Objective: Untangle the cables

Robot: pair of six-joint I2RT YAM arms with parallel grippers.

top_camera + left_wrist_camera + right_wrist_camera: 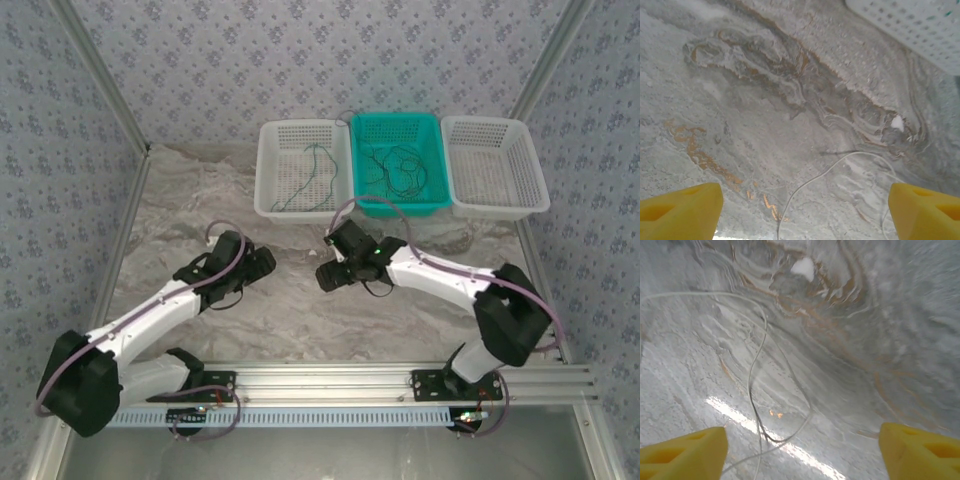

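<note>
My left gripper grabs the single piece of the whitish cable between its fingers next, away from the crossed loops, leaving the loops free to untangle.
A thin whitish cable (pixel 816 178) lies loose on the marble table, curving between the wide-apart yellow fingers of my left gripper (pixel 804 196), which is open and holds nothing. In the right wrist view the same kind of whitish cable (pixel 758 363) loops over itself on the table. It runs down between the spread fingers of my right gripper (pixel 804 436), open and empty. From above, the left gripper (pixel 262 262) and right gripper (pixel 325 276) face each other mid-table. A tangle of dark cables (pixel 400 165) lies in the teal basket (pixel 436 128). A green-and-bluish cable (pixel 310 178) lies in the left white basket (pixel 268 160).
Three baskets stand in a row at the back; the right white basket (pixel 530 165) is nearest the right wall. A corner of the white basket (pixel 920 25) shows in the left wrist view. Patterned walls close in both sides. The aluminium rail (pixel 330 378) runs along the near edge.
</note>
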